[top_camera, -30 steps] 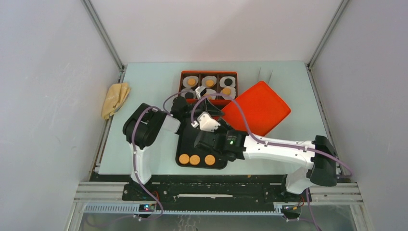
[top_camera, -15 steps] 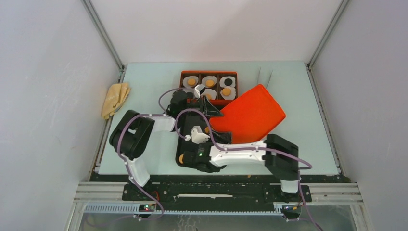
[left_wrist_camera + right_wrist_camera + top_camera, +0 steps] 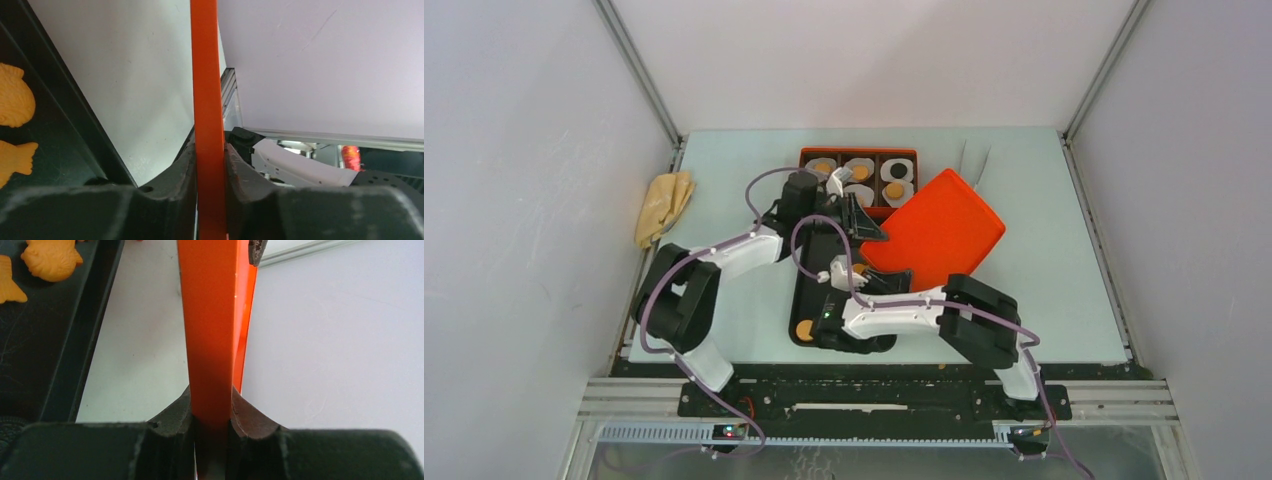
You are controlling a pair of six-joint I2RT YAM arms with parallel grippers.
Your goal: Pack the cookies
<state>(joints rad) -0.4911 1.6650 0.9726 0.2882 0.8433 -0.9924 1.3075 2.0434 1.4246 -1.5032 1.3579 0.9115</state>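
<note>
My right gripper would bring the lid along if I lifted it now, because its fingers are shut across the orange lid's edge (image 3: 919, 288) (image 3: 212, 340).
Both grippers are shut on the orange lid (image 3: 936, 228), which hangs tilted beside the orange box (image 3: 807, 155). My left gripper (image 3: 857, 221) pinches the lid's left edge (image 3: 207, 75), seen between its jaws (image 3: 210, 160). My right gripper (image 3: 862, 272) pinches the lid's near edge (image 3: 210, 315), seen between its jaws (image 3: 212, 407). The box holds white paper cups with orange and dark cookies (image 3: 860, 172). The black tray (image 3: 809, 290) holds orange cookies (image 3: 805, 329). Up close they look fish-shaped in the left wrist view (image 3: 12, 102) and the right wrist view (image 3: 51, 259).
A yellow cloth (image 3: 664, 205) lies at the table's left edge. Metal tongs (image 3: 975, 160) lie behind the lid at the back right. My right arm (image 3: 904, 315) lies across the tray's near end. Grey walls enclose the table.
The lid has swung left and toward the box, held by both grippers. My right arm has folded in to the left over the tray; my left arm's elbow has swung out to the left.
</note>
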